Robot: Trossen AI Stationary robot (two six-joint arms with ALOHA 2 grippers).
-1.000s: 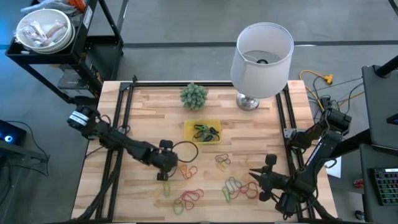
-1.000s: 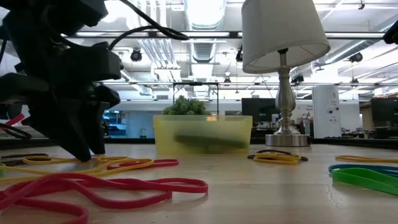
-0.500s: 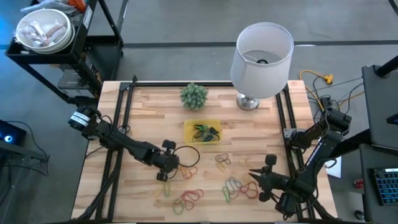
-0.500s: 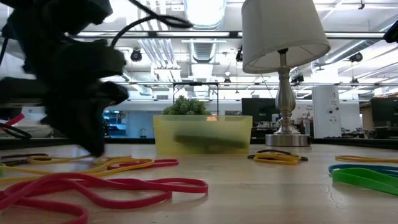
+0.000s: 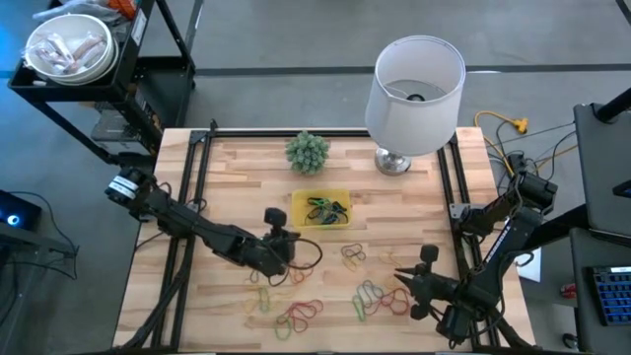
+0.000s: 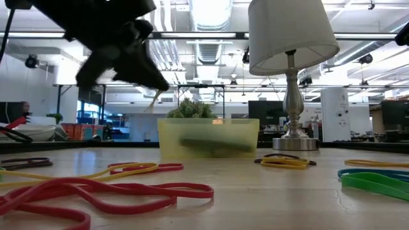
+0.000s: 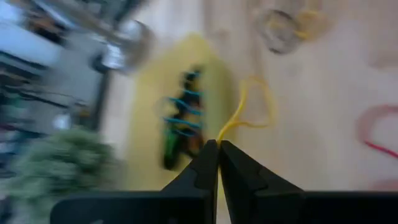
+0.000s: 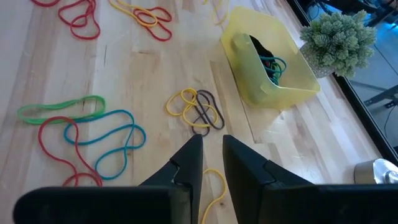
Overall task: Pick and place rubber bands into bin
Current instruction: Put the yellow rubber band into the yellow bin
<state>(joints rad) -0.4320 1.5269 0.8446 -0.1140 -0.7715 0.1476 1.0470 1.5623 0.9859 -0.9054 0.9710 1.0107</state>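
Observation:
My left gripper must keep the yellow band and move about 10 cm across, over the yellow bin, before it lets go; the band still hangs beside the bin.
My left gripper is raised above the table just near of the yellow bin and is shut on a yellow rubber band. The bin holds green and black bands. Several loose bands in red, yellow, green and blue lie flat on the wood near the front. My right gripper hovers at the front right with a narrow gap between its fingers, holding nothing. In the low view the left gripper hangs high, left of the bin. My left gripper pinches the yellow band at one end of its loop between its two fingertips. The fingers slant downward toward the bin. The rest of the loop trails slack beyond the tips, lifted clear of the table; a thin strand of it shows in the low view.
A white-shaded lamp and a small green plant stand behind the bin. A black cable loop lies by the left gripper. A white bowl sits on a cart off the far left corner. Black frame rails run along both table sides.
My left gripper has risen from the table and moved toward the right and far edge, toward the bin, and has closed. The yellow band has been lifted clear of the table with it. My right arm has kept still.

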